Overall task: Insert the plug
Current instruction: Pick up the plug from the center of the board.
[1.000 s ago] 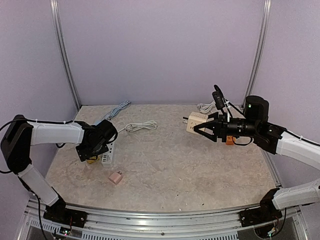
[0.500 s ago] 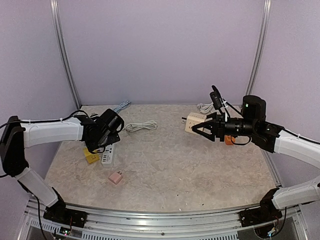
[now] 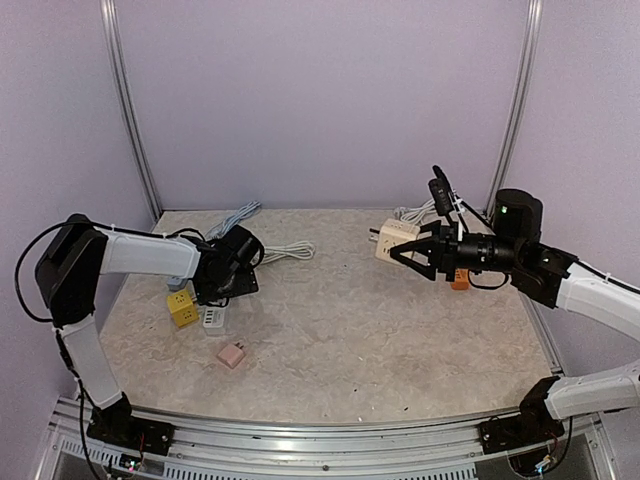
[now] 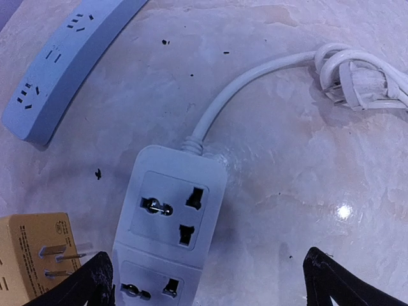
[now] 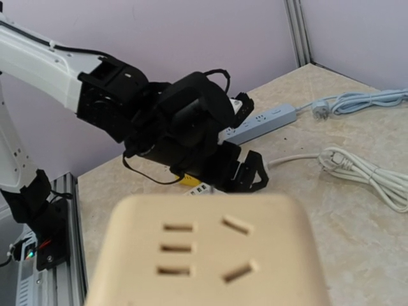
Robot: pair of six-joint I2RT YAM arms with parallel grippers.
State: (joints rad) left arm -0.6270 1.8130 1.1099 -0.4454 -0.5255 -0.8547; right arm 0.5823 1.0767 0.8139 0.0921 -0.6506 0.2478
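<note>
My left gripper isn't ready to close on the power strip yet: my fingers are above it in the left wrist view. It needs to go lower first, then close.
My right gripper (image 3: 397, 246) is shut on a cream cube plug (image 3: 396, 239), held in the air at the right with its prongs pointing left. Its socket face (image 5: 210, 255) fills the bottom of the right wrist view and hides the fingers. A white power strip (image 4: 172, 217) with universal sockets lies flat on the table (image 3: 350, 330). My left gripper (image 4: 210, 290) hangs open just above the strip's cable end, one fingertip on each side, holding nothing. A yellow cube adapter (image 4: 35, 255) lies beside the strip with its prongs toward it, also visible from above (image 3: 181, 307).
A grey-blue power strip (image 4: 64, 70) lies behind the white one. A coiled white cable (image 3: 283, 253) sits at back centre, another coil (image 3: 408, 213) behind the right gripper. A pink adapter (image 3: 232, 354) lies near the front left; an orange piece (image 3: 459, 282) is under the right arm.
My left gripper opened wide, left the yellow cube adapter on the table and moved right and back along the white strip. The right arm with the cream cube barely shifted.
</note>
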